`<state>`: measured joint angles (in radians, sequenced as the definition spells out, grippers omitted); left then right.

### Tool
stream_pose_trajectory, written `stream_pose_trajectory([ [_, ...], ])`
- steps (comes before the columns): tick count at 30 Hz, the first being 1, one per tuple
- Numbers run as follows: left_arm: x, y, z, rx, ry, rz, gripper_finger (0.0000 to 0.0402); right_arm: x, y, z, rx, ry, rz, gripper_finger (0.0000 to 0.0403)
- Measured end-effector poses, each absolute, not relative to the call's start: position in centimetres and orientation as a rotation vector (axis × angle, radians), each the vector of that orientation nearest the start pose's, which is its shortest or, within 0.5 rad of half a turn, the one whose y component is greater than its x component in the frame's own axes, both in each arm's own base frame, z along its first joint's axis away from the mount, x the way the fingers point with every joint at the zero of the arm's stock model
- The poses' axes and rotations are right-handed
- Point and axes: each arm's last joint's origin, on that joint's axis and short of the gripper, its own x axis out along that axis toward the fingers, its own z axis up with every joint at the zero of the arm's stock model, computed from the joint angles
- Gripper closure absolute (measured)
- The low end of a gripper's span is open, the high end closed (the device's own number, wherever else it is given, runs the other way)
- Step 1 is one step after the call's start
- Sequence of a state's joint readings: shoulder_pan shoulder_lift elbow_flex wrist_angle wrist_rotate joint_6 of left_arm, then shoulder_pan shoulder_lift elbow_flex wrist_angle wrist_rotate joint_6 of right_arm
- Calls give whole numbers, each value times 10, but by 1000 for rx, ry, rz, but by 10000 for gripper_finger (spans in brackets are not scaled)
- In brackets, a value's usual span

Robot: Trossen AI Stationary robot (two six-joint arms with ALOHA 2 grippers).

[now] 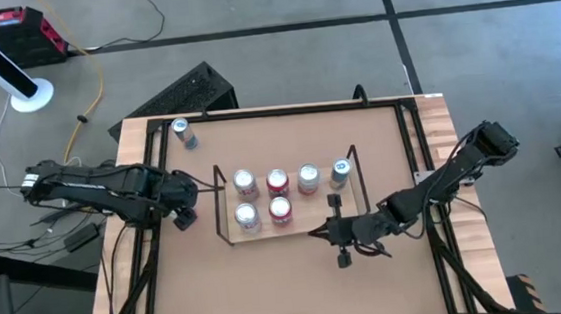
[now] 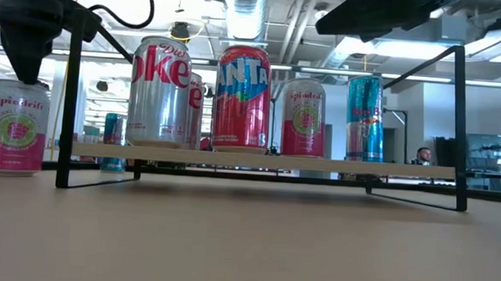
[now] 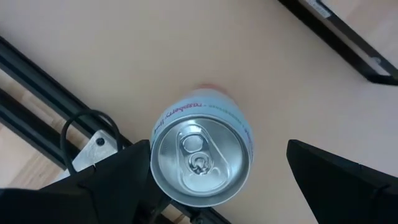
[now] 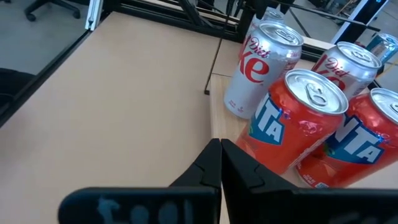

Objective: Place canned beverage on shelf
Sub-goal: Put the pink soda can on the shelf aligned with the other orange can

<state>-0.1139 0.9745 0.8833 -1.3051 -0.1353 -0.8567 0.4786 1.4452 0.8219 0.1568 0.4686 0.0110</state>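
Observation:
The can needs to go on the shelf, so my left gripper should next grab the pink-and-white Spindrift can's silver-topped upper end [image 3: 200, 155].
A pink-and-white Spindrift can [image 2: 14, 126] stands upright on the tabletop left of the shelf [image 2: 275, 164], and its silver top shows in the left wrist view [image 3: 200, 155]. My left gripper [image 1: 185, 213] is open just above this can [image 2: 23, 63], with one finger on either side of the can's top [image 3: 217, 149]. The light-wood shelf [image 1: 310, 213] with black wire uprights carries several upright cans: Diet Coke [image 2: 161, 90], Fanta [image 2: 242, 96], Spindrift [image 2: 304, 117] and a slim blue can [image 2: 364, 118]. My right gripper [image 4: 221, 158] is shut and empty at the shelf's near edge [image 1: 319, 234].
A blue can [image 1: 184, 132] stands alone at the table's far left corner. Black rails [image 1: 416, 156] run along the table's sides. The bare brown tabletop [image 1: 271, 288] stretches between the shelf and the near edge. A black crate [image 1: 190, 89] sits on the floor beyond the far edge.

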Motion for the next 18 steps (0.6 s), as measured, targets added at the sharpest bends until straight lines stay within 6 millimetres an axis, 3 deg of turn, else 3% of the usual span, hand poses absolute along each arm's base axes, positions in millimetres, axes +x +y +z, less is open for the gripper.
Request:
stream_pose_trajectory([
  [8, 138, -12, 262, -536, 1265, 605, 40, 276, 129, 229, -202, 415, 8, 376],
  [14, 135, -12, 235, -528, 1331, 602, 40, 275, 130, 229, -191, 419, 11, 376],
  [18, 136, -11, 234, -525, 1297, 606, 40, 274, 132, 228, -198, 430, 18, 376],
])
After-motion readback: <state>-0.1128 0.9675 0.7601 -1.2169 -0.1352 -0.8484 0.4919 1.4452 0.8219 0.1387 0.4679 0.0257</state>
